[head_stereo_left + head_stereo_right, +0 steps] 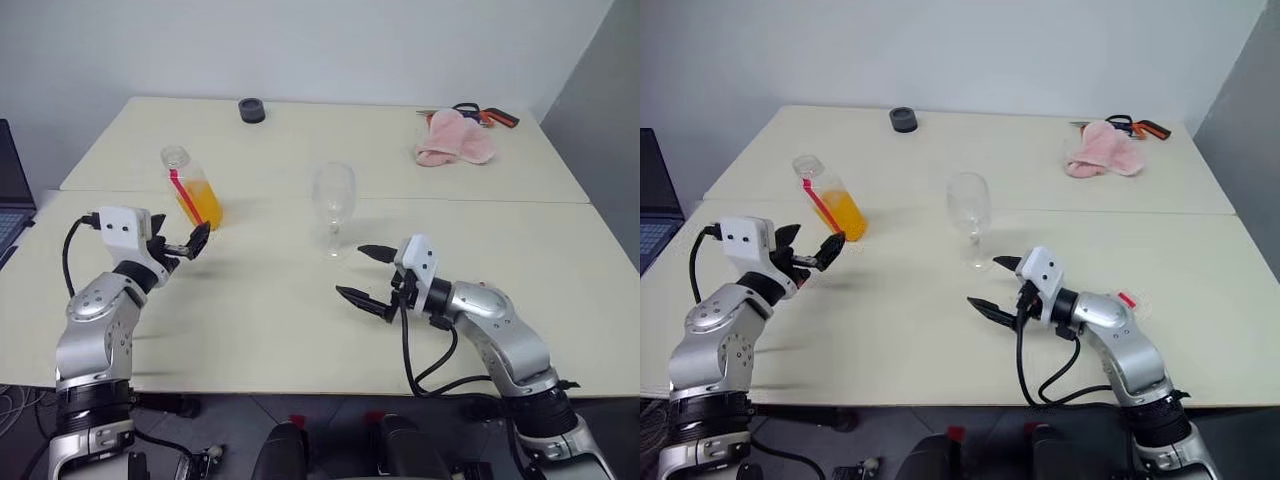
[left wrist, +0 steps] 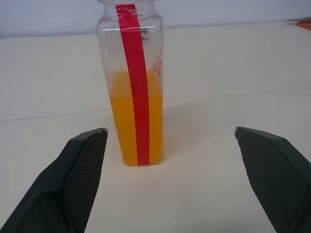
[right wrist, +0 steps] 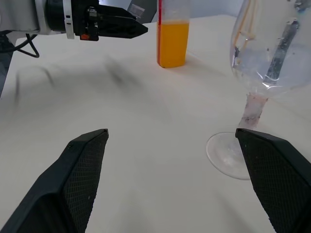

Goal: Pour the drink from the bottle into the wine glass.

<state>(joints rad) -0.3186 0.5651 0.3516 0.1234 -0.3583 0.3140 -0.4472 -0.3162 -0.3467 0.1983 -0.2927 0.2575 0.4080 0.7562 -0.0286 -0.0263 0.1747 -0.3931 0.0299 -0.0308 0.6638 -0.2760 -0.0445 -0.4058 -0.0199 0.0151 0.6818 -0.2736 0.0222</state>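
Note:
The left gripper grabs the bottle by the flat facing sides of its body (image 1: 198,196) next to pour, since the bottle slopes in to a round neck (image 1: 175,158).
The bottle (image 1: 190,188) stands upright on the left of the table, clear with a red stripe. The orange drink (image 1: 204,206) fills about its lower half. My left gripper (image 1: 185,245) is open just in front of the bottle, level and pointing at it without touching; in the left wrist view the bottle (image 2: 136,97) stands ahead of the spread fingers (image 2: 82,165). The empty wine glass (image 1: 333,195) stands upright at mid table. My right gripper (image 1: 352,272) is open, a little in front of the wine glass (image 3: 269,58), holding nothing.
A pink cloth (image 1: 455,140) and orange-handled scissors (image 1: 490,115) lie at the far right. A small black round object (image 1: 252,110) sits at the far edge. A laptop (image 1: 10,200) lies off the left side. A seam (image 1: 450,200) crosses the table behind the glass.

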